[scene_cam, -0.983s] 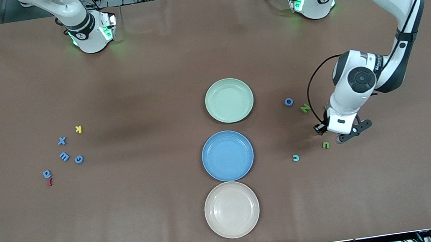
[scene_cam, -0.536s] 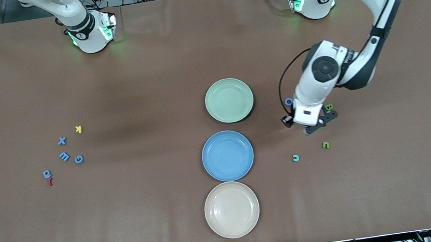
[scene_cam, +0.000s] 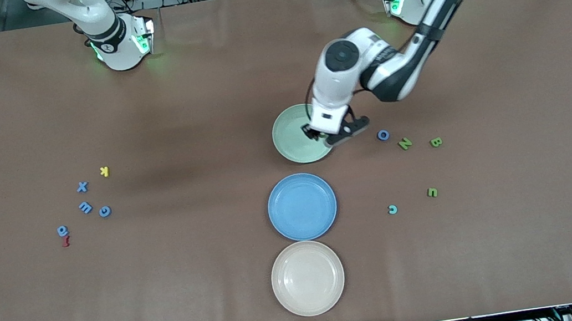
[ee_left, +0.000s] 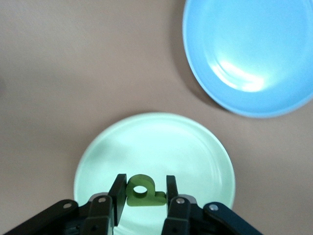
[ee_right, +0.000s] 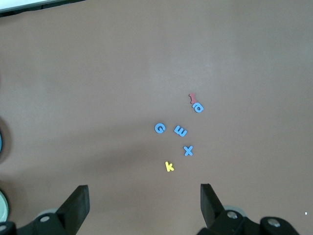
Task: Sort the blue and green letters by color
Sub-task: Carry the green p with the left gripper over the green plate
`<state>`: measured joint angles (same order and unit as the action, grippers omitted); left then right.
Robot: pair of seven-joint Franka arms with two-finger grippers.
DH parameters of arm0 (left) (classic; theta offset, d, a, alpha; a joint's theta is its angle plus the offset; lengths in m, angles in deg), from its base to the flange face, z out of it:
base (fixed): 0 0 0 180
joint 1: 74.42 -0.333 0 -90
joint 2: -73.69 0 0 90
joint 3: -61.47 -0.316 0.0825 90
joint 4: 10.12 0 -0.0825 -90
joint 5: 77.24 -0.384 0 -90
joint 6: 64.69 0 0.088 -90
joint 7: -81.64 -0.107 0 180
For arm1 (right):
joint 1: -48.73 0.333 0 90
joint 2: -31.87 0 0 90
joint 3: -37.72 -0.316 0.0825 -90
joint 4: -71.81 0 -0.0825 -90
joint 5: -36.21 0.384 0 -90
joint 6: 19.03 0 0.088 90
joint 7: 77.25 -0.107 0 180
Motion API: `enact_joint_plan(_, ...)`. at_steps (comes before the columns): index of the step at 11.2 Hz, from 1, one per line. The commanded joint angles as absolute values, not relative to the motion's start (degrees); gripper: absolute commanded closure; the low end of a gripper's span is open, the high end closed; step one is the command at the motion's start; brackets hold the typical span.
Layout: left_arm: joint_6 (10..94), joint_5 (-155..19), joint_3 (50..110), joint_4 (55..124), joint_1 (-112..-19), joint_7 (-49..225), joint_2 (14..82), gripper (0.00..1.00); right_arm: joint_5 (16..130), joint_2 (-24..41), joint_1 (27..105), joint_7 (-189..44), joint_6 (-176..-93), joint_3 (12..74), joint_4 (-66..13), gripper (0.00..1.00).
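My left gripper should bring the green letter (ee_left: pixel 148 199) about 8 cm across, farther over the green plate, and about 5 cm down before letting go, because the letter is hanging above the green plate (ee_left: pixel 161 156).
My left gripper (scene_cam: pixel 324 135) hangs over the green plate (scene_cam: pixel 289 123), shut on a green letter (ee_left: pixel 152 198) with a round hole, held just above the plate's bowl (ee_left: pixel 156 142). Toward the left arm's end lie a blue O (scene_cam: pixel 383 135), a green N (scene_cam: pixel 405 143), a green B (scene_cam: pixel 435 142), another green letter (scene_cam: pixel 432 192) and a teal C (scene_cam: pixel 392 209). Toward the right arm's end lie a blue X (scene_cam: pixel 82 187), a blue G (scene_cam: pixel 105 211) and two more blue letters. My right gripper (ee_right: pixel 143 196) is open, high above that group.
A blue plate (scene_cam: pixel 302 207) sits nearer the front camera than the green one, and a beige plate (scene_cam: pixel 307 278) nearer still. A yellow K (scene_cam: pixel 104 171) and a dark red letter (scene_cam: pixel 66 241) lie among the blue letters.
My left gripper has carried the green letter from the table near the left arm's end across to above the green plate. The right arm has not moved.
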<state>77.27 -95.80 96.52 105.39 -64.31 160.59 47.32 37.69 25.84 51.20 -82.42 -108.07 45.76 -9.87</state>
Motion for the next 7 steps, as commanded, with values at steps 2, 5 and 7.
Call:
enact_joint_plan(2,76.6,-95.9,96.2,102.7,-63.0,161.8,46.0,1.00,38.2,25.5,50.0,-81.3,-111.0,45.6,-9.5,0.00)
enact_joint_plan(5,76.6,-95.8,96.2,101.3,-60.5,164.3,46.0,1.00,40.1,26.4,48.0,-78.2,-108.9,45.7,-8.9,0.00)
enact_joint_plan(7,76.5,-95.8,96.0,101.7,-57.4,166.3,45.0,1.00,41.6,25.9,48.3,-78.0,-109.6,45.7,-8.8,0.00)
